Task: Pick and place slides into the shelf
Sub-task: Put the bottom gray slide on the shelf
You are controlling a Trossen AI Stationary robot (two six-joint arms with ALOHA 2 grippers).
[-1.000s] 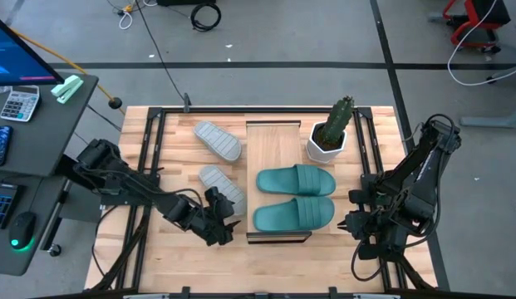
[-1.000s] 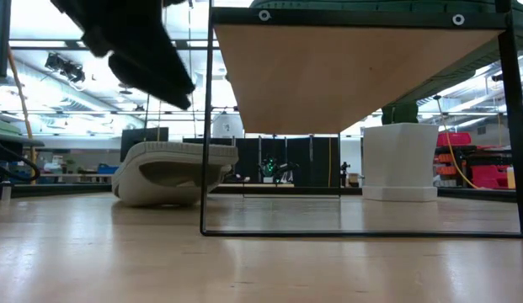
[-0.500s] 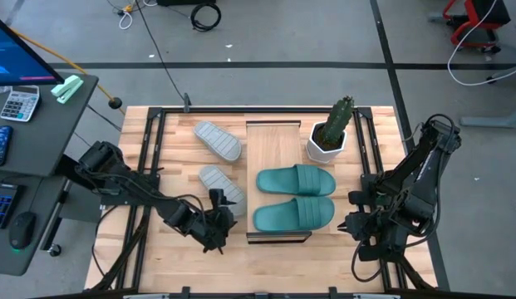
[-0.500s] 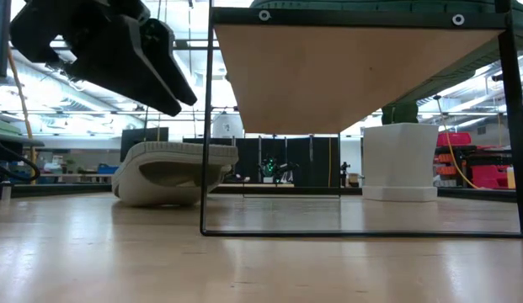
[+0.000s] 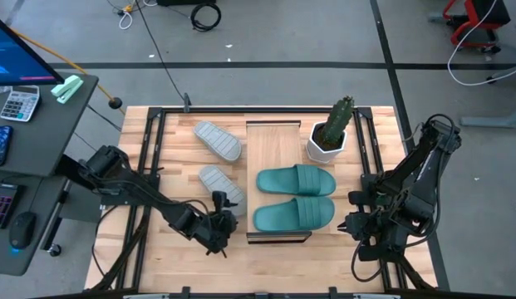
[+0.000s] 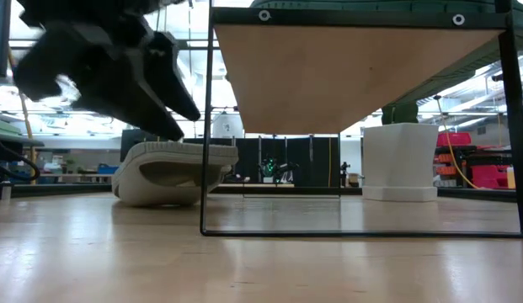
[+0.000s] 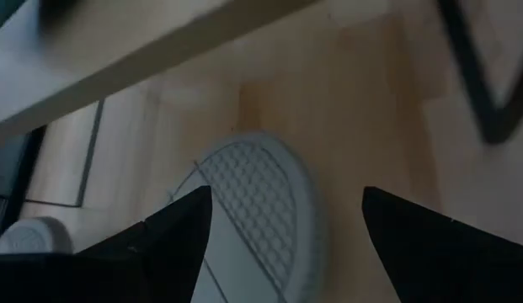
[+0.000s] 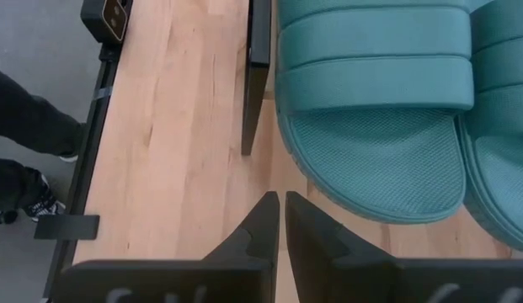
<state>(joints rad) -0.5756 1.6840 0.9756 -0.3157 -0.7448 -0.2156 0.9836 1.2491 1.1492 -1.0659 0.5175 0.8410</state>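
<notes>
My left gripper should next put the grey slide on the shelf point(image 5: 277, 139), and for that it should take hold of the grey slide by its long side point(image 5: 232, 199).
Two teal slides point(image 5: 295, 181) point(image 5: 295, 213) lie side by side, straps up, on the light-wood shelf point(image 5: 277, 139). Two light grey slides lie sole-up on the tabletop left of the shelf, one far point(image 5: 218, 139), one nearer point(image 5: 223, 189). My left gripper point(image 5: 219, 219) hangs open just over the near end of the nearer grey slide point(image 7: 254, 210); its fingers stand on either side of that end without touching it. It also shows above this slide point(image 6: 173, 172) in the low view. My right gripper point(image 5: 357, 221) waits shut by the table's right edge, beside the teal slides point(image 8: 370, 126).
A cactus in a white pot point(image 5: 331, 137) stands at the shelf's far right corner. The shelf's dark metal frame point(image 6: 206, 126) rises right beside the nearer grey slide. A desk with a calculator point(image 5: 18, 104) and a mouse lies beyond the table's left edge.
My left gripper has sunk a little toward the nearer grey slide and has rolled about its own pointing line; its fingers stay open. The slides have not moved.
</notes>
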